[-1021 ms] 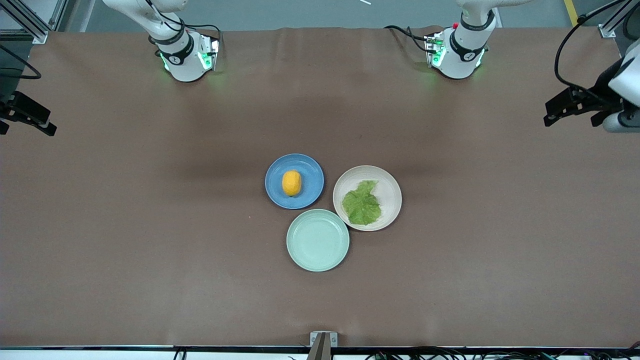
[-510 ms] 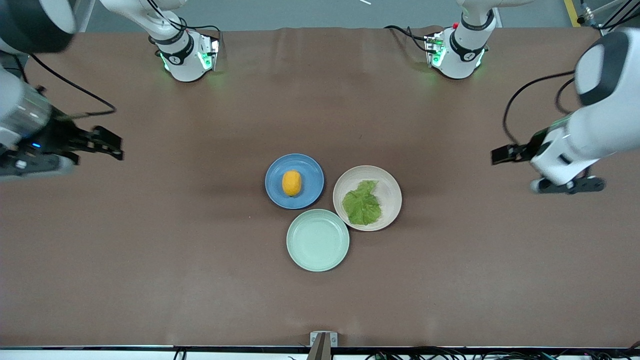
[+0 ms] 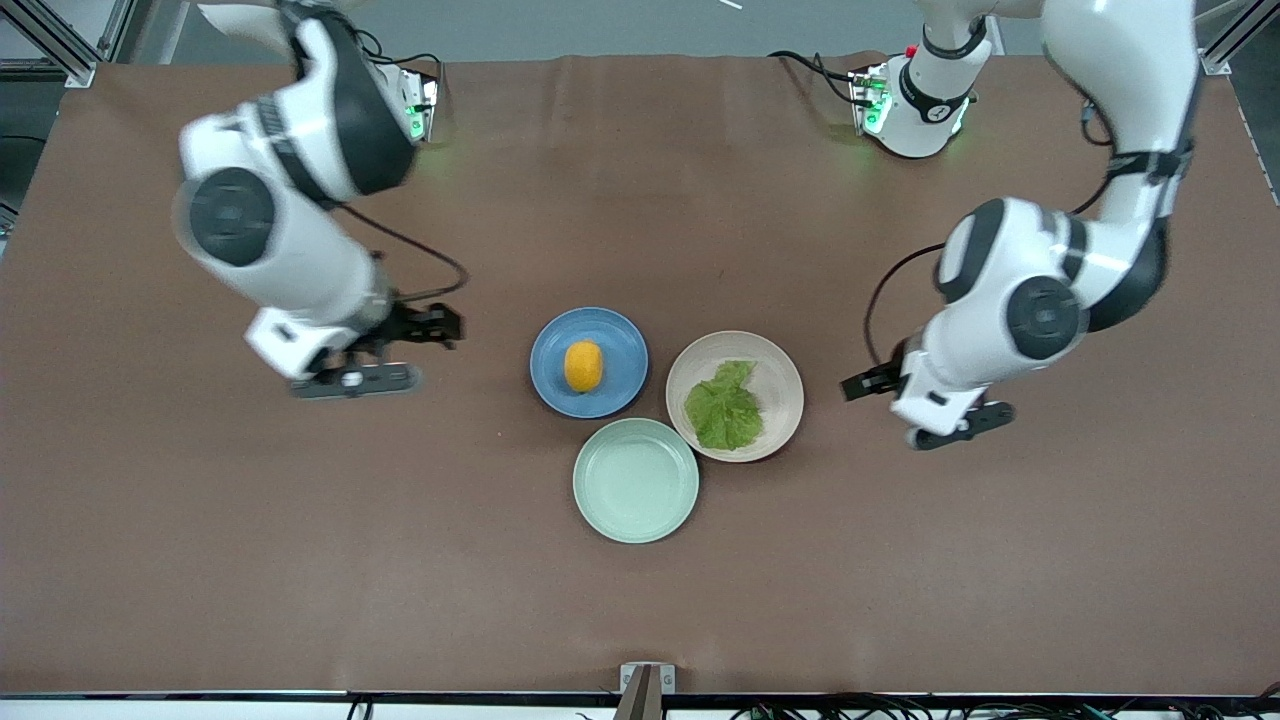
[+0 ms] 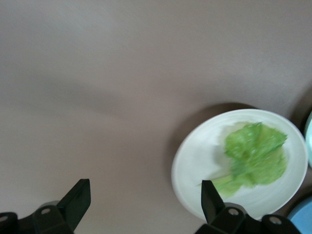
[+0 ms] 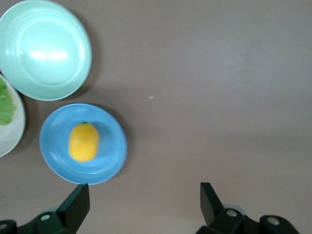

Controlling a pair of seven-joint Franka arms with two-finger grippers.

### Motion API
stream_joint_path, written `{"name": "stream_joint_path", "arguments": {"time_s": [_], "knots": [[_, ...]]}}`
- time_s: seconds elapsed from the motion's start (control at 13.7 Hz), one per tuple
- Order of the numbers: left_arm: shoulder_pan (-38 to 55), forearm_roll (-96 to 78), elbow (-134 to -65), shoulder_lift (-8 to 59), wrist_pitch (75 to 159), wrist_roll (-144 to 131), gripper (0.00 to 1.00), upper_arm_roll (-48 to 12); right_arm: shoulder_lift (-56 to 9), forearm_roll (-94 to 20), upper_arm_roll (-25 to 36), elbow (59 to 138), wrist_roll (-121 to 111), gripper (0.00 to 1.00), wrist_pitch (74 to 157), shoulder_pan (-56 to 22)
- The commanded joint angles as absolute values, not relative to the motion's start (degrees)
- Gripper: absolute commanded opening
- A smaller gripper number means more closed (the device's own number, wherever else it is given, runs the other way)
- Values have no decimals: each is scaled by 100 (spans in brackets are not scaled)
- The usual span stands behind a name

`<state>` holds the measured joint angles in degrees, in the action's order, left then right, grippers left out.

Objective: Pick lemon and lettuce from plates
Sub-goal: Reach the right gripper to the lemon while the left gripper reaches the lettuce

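Observation:
The lemon is on its plate. My right gripper should next pick it up by its rounded sides to clear the lemon from the blue plate point(image 3: 620, 345) point(image 5: 111, 157).
The yellow-orange lemon point(image 3: 584, 366) lies on the blue plate point(image 3: 620, 345). The green lettuce point(image 3: 724, 408) lies on the beige plate point(image 3: 778, 380) beside it. My right gripper point(image 3: 438, 327) is open and empty over bare table, beside the blue plate toward the right arm's end. Its wrist view shows the lemon point(image 5: 84, 142) on the blue plate point(image 5: 111, 157) off to one side of the open gripper point(image 5: 145, 200). My left gripper point(image 3: 858, 385) is open and empty over bare table beside the beige plate. Its wrist view shows the lettuce point(image 4: 256, 158) on the plate point(image 4: 197, 168) by one fingertip point(image 4: 208, 194).
An empty mint-green plate point(image 3: 635, 480) sits nearer the front camera, touching or nearly touching both other plates; it also shows in the right wrist view point(image 5: 44, 48). Brown tabletop point(image 3: 300, 540) spreads around the three plates. The arm bases stand along the table's robot edge.
Both arms have swung in from the table's ends toward the middle, each gripper now close beside its plate. The lemon, lettuce and plates have not moved.

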<state>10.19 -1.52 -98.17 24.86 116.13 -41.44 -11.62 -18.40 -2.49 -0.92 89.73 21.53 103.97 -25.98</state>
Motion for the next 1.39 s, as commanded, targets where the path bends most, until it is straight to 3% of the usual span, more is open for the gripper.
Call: {"name": "stream_joint_path", "arguments": {"time_s": [0.0, 0.22, 0.51, 0.8, 0.95, 1.31], "knots": [[1422, -193, -9730, 3039, 12249, -4945, 99, -1125, -2107, -325, -18, 9246, 2592, 100, 10940, -3119], [1836, -185, -9573, 3602, 12919, -5886, 94, -1125, -2661, -343, -18, 9264, 3117, 100, 11547, -3523], [2180, -193, -9325, 4087, 13218, -6363, 74, -1116, -3251, -343, -18, 9264, 3665, 100, 12093, -3788], [2180, -237, -9316, 4184, 13245, -6468, 20, -1116, -3647, -343, -18, 9333, 3656, 100, 12654, -3744], [2162, -185, -9316, 4105, 13245, -6618, 0, -1108, -3726, -343, -26, 9666, 3656, 100, 13321, -3788], [1540, -167, -9422, 2982, 12571, -6329, 0, -1107, -3657, -352, -44, 10203, 3665, 99, 13456, -3832]]}}
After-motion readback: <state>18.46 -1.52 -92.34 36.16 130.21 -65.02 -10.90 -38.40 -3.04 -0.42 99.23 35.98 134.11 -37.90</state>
